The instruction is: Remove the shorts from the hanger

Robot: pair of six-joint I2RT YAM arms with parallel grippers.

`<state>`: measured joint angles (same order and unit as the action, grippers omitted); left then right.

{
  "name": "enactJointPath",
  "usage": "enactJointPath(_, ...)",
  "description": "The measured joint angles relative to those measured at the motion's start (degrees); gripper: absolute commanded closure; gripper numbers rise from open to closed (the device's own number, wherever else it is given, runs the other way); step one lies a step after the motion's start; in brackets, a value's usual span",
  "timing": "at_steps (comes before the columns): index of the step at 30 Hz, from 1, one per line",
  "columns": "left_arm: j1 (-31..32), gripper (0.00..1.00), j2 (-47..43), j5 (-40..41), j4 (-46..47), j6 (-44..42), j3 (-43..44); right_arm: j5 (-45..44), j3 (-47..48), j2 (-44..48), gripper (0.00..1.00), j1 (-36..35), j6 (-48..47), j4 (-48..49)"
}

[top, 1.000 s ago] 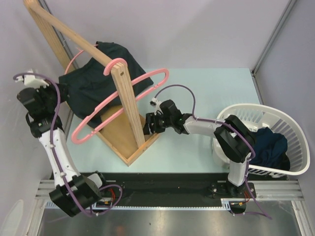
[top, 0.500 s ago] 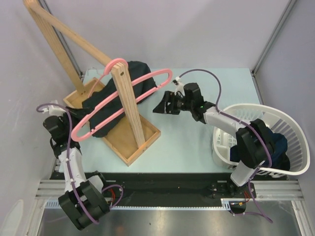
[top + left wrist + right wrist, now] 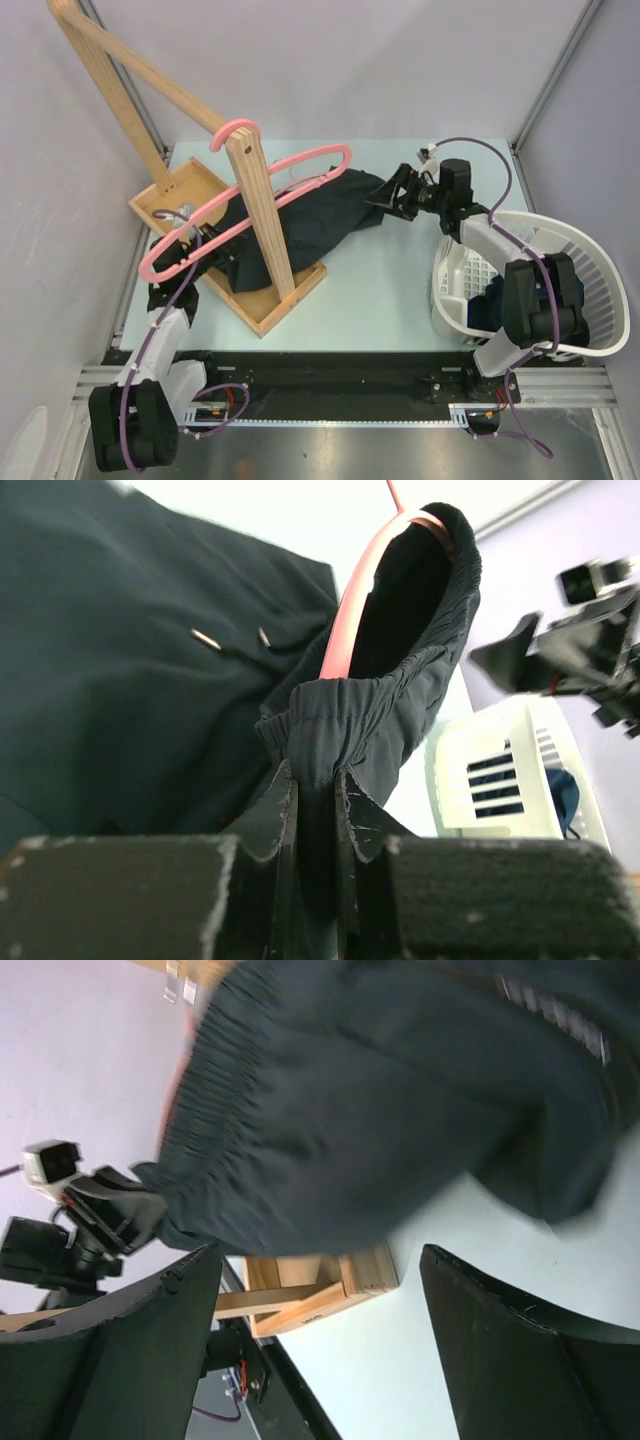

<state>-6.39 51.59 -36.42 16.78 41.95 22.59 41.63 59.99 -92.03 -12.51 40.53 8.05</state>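
Note:
My right gripper needs to reach the pink hanger and grab its thin neck, so the hanger's ends stay free to slip from the shorts' waistband.
The blackish dark green shorts (image 3: 310, 215) are on a pink hanger (image 3: 300, 160), which is off the wooden rack; another pink hanger, empty, hooks over the rack (image 3: 255, 215). The shorts stretch right over the table. My left gripper (image 3: 315, 775) is shut on the elastic waistband (image 3: 340, 715) beside the shorts' hanger (image 3: 350, 610); from above it is mostly hidden under the empty hanger and the shorts. My right gripper (image 3: 385, 190) stands open at the shorts' right end. In its own view the right gripper (image 3: 322, 1252) holds nothing and the shorts (image 3: 380, 1110) lie beyond the tips. The navy shorts (image 3: 488, 303) lie in the basket.
The white laundry basket (image 3: 600, 280) stands at the right, with my right arm reaching past its far-left side. The wooden rack's tray base (image 3: 290, 295) and slanted beam (image 3: 130, 65) fill the left half. Walls close in on the left and right.
The left arm has dropped toward the near edge, drawing the waistband down. The right gripper has swung right and farther back and opened wider. The shorts now stretch to the right.

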Motion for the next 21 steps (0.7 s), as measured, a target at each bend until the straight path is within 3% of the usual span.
enactJointPath(6, 1.14, 1.0, 2.43, -2.34, 4.24, 0.0, -1.33, 0.87, 0.0, 6.4, 0.04, 3.26, -1.14, 0.11)
enactJointPath(11, 4.09, 1.0, 2.38, -2.54, 6.91, 0.09, -3.48, 1.09, 0.26, 8.92, 0.04, 3.72, -2.43, 2.1)
enactJointPath(18, 11.54, 0.99, 2.34, -1.25, 7.17, 0.0, -4.81, 0.37, 5.92, 5.11, 0.16, -0.61, -3.43, 3.3)
enactJointPath(21, 12.76, 0.99, 1.99, -1.01, 7.3, 0.0, -5.03, -1.51, 9.18, 2.08, 0.29, -4.44, -4.31, 2.91)
